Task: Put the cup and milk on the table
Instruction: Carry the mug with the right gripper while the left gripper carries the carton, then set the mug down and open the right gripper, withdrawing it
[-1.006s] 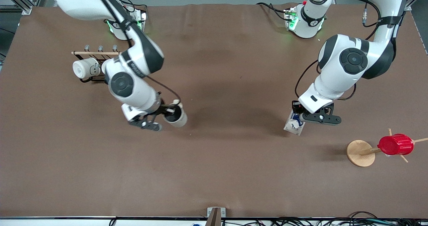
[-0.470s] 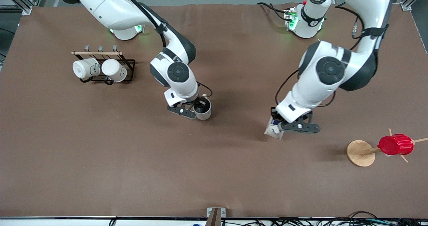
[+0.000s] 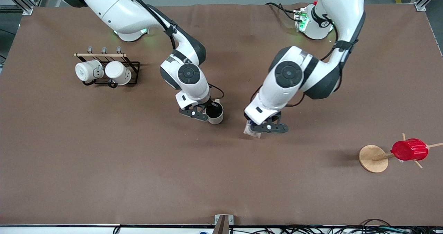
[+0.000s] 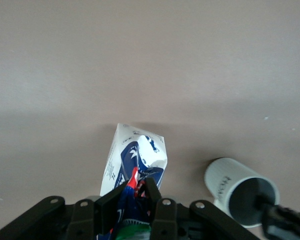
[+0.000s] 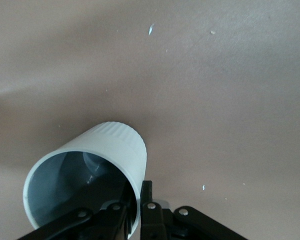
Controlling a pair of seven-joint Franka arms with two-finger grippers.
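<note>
The milk hangs short of the spot beside the cup (image 3: 215, 113), so my left gripper next needs to move it about 7 cm toward the cup and lower it about 4 cm before releasing it.
My right gripper (image 3: 206, 115) is shut on the rim of the cup (image 3: 215, 113), a cream-beige mug with a dark inside, one finger inside and one outside. It holds the cup on the middle of the table (image 3: 138, 164). In the right wrist view the cup (image 5: 90, 175) stands upright on the brown top, held at my right gripper (image 5: 137, 205). My left gripper (image 3: 260, 127) is shut on the gable top of the milk (image 3: 252, 131), a blue and white carton. In the left wrist view the milk (image 4: 135, 160) hangs below my left gripper (image 4: 135, 192), and the cup (image 4: 240, 192) shows beside it.
A black wire rack (image 3: 133, 73) with two white mugs (image 3: 88, 70) (image 3: 118, 72) stands toward the right arm's end. A wooden stand (image 3: 373, 158) bearing a ribbed red cup (image 3: 409, 150) stands toward the left arm's end.
Both arms have swung toward the table's middle. The right gripper has carried the cup away from the rack, the left gripper has carried the milk away from the wooden stand, and the two are now close together.
</note>
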